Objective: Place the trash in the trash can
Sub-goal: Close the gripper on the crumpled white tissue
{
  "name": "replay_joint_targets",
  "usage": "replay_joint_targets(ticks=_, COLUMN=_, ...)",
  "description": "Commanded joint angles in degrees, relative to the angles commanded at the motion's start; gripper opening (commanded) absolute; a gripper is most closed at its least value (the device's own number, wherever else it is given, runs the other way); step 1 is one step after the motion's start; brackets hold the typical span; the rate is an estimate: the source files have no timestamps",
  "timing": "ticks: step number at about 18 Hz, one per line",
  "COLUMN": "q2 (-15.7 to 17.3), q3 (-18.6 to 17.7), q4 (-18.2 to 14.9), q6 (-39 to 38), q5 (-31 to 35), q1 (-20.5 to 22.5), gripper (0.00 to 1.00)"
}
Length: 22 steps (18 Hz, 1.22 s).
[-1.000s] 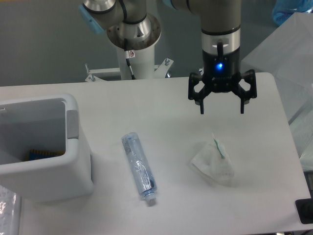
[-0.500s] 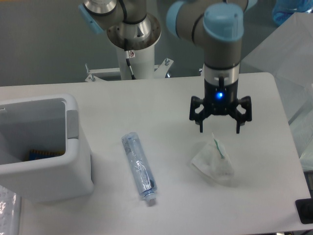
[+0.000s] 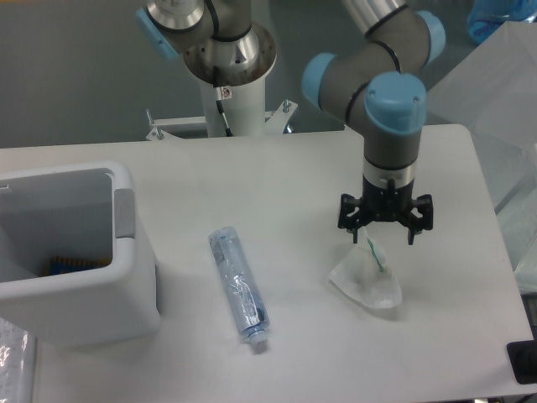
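The crumpled translucent wrapper is trash and needs to go in the trash can. My gripper should grab it by its narrow top [image 3: 367, 240] next.
A crumpled translucent white wrapper [image 3: 366, 281] with a thin green mark lies on the table at the right. My gripper [image 3: 383, 241] hangs open just above its far edge, fingers pointing down and spread on either side of the wrapper's top. A crushed clear bluish bottle [image 3: 238, 287] lies flat near the table's middle, cap toward the front. The trash can [image 3: 126, 277], a boxy white bin with a grey side panel, stands at the left edge; something blue and yellow shows inside it.
The arm's base column [image 3: 228, 80] rises behind the table's far edge. White sheeting [image 3: 491, 92] drapes at the right. A small black object [image 3: 523, 361] sits at the front right corner.
The gripper has come down from well above the table to just over the wrapper, staying open. The wrapper, bottle and bin have not moved.
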Motion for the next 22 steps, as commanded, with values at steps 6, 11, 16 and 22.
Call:
replay_joint_targets(ticks=6, q2=-2.46, q3=-0.79, q4=0.18, q6=-0.62, q5=-0.09, q1=-0.18, gripper=1.00)
replay_joint_targets(ticks=11, q2=-3.61, q3=-1.93, q4=1.49, q6=-0.62, q5=0.09, q1=-0.35, gripper=1.00)
replay_joint_targets(ticks=16, q2=-3.52, q3=-2.73, q4=2.81, q6=-0.62, q5=0.18, q1=-0.44, gripper=0.71)
replay_joint_targets(ticks=22, q2=-3.43, q3=-2.64, q4=2.81, q6=-0.53, q5=0.26, q1=-0.44, gripper=0.20)
